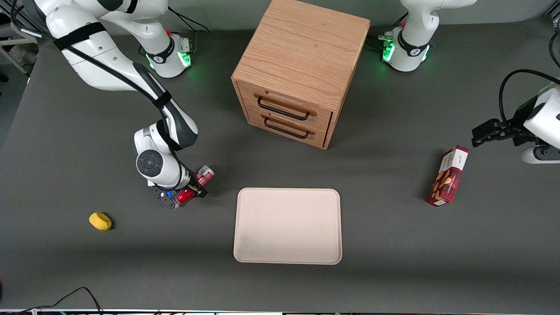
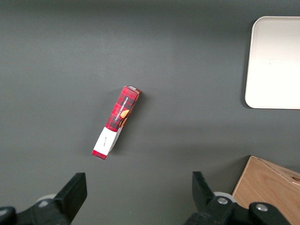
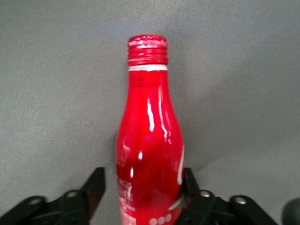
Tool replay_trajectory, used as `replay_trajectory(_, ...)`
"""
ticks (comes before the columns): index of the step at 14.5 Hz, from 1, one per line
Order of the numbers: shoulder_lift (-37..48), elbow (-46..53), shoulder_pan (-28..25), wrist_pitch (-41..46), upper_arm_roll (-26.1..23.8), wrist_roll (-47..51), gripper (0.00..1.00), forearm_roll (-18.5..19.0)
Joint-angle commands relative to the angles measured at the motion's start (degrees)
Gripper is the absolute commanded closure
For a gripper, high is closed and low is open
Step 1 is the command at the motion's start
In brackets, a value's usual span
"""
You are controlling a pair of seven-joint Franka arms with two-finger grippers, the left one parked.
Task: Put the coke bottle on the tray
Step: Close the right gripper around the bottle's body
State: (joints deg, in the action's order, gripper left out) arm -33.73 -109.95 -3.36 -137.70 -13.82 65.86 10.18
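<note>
I will next take hold of the bottle by its lower body with my gripper, so that I can set the coke bottle on the tray.
The coke bottle lies on its side on the dark table, between the working arm's base and the tray. It is red with a red cap and white markings. My gripper is down over the bottle's lower body and stands open, with a finger on each side. One finger rests against the bottle. The other finger is a small gap away from it. The beige tray lies flat with nothing on it, nearer the front camera than the drawer cabinet.
A wooden two-drawer cabinet stands mid-table, farther from the camera than the tray. A red snack box lies toward the parked arm's end. A small yellow object sits toward the working arm's end.
</note>
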Motion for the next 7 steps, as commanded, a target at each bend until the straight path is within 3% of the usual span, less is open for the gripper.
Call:
replay_trajectory(1,-0.10,-0.62,-0.15,-1.52,0.02,2.17,0.78,2.03)
replay_trajectory(3,0.07,-0.53,-0.15,-1.43,0.02,2.08,0.99,2.03)
replay_trajectory(7,3.75,-0.18,-0.16,1.71,-0.06,1.12,0.99,2.12)
